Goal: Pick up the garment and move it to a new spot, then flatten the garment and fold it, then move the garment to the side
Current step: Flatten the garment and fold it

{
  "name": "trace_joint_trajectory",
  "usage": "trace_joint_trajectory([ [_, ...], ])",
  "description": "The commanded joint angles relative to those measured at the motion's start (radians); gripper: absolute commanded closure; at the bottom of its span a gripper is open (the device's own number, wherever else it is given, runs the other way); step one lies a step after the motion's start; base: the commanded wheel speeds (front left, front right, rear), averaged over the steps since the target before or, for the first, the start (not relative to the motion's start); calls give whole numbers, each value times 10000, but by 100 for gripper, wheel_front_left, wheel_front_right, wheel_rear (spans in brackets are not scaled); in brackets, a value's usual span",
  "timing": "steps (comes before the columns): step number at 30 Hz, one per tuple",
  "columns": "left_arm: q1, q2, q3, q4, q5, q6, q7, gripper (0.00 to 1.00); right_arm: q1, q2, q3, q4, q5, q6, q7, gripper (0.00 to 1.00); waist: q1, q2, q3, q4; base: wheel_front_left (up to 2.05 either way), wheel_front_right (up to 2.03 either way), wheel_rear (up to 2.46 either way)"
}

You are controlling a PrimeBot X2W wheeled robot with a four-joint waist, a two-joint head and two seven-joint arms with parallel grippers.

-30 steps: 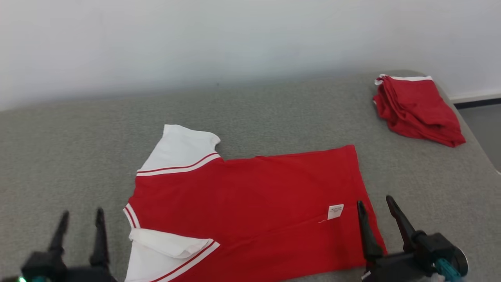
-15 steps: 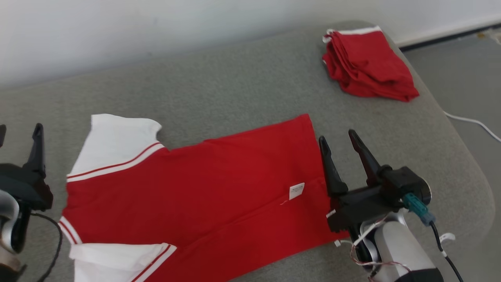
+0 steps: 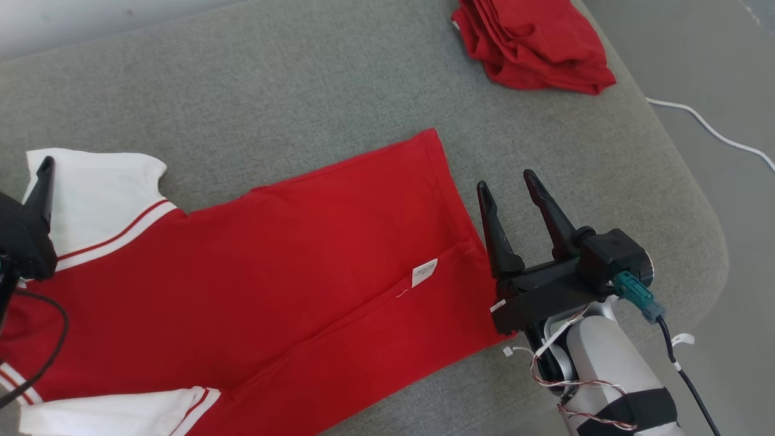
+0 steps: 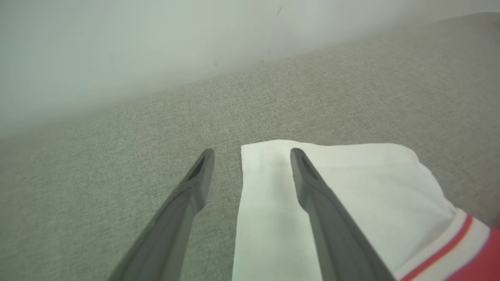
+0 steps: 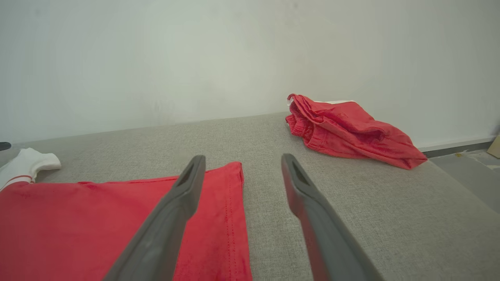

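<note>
I will grab the far white sleeve by its open cuff edge (image 3: 36, 154) with my left gripper next, because the shirt's (image 3: 290, 261) near side is already folded in and its far side is still spread out.
The garment (image 3: 272, 272) is a red shirt with white sleeves, spread flat on the grey padded table (image 3: 303, 79). My right gripper (image 3: 505, 180) stands open just right of the shirt's hem, beside the small white label (image 3: 424, 271). In the right wrist view the right gripper (image 5: 243, 157) straddles the hem edge of the shirt (image 5: 97, 218), with nothing between its fingers. My left gripper (image 4: 253, 151) is open above the far white sleeve (image 4: 351, 183), one finger over the cloth and one over bare table. At the head view's left edge one left finger (image 3: 42, 181) shows.
A pile of folded red cloth (image 3: 533, 42) lies at the table's far right corner, also in the right wrist view as the red pile (image 5: 343, 132). The table's rounded right edge (image 3: 696, 242) drops to the floor, where a white cable (image 3: 708, 130) runs. A pale wall stands behind.
The head camera has tilted down and swung right. Both open grippers have moved forward along the shirt: the right up beside the hem, the left to the far white sleeve.
</note>
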Motion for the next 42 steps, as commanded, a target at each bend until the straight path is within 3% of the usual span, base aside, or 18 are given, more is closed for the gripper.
trace_joint_trajectory([
  [1, -209, 108, -118, 194, -79, 15, 65, 0, -157, 49, 66, 5, 61, 9, -39, 0, -3, -2, 251, -173, 0, 0, 0],
  [14, -1070, -159, -934, 1410, -659, 14, 101, 0, -513, 47, 280, 67, 33, 9, -39, 0, -3, -2, 555, -210, 0, 0, 0],
  [15, -1128, -188, -1006, 1502, -708, 14, 77, 6, -517, 47, 296, 98, 1, 9, -39, 0, -3, -2, 550, -188, 0, 0, 0],
  [16, -1181, -223, -1094, 1549, -749, 14, 19, 62, -512, 45, 305, 142, -15, 9, -39, 0, -3, -2, 536, -161, 0, 0, 0],
  [17, -1238, -259, -1171, 1561, -793, 14, -45, 100, -546, 45, 304, 212, -38, 9, -37, 0, -3, -2, 517, -127, 0, 0, 0],
  [21, -1396, -311, -1456, 1521, -1059, 14, -424, 100, -949, 45, 263, 947, -184, 9, -39, 0, -3, -2, 382, 79, 0, 0, 0],
  [29, -1429, -289, -2049, 922, -1204, 14, -1693, 100, -2826, -155, 313, 3724, 40, 9, -19, 0, -3, -2, 225, 688, 0, 0, 0],
  [40, -1660, -576, -2743, 292, -1220, 14, -2438, 100, -5139, -455, 733, 6957, 661, 9, 863, 0, -3, -2, 325, 1462, 0, 0, 0],
  [42, -1701, -627, -2848, 272, -1235, 14, -2528, 100, -5348, -468, 796, 7373, 729, 9, 1030, 4, -3, -2, 345, 1521, 0, 0, 0],
])
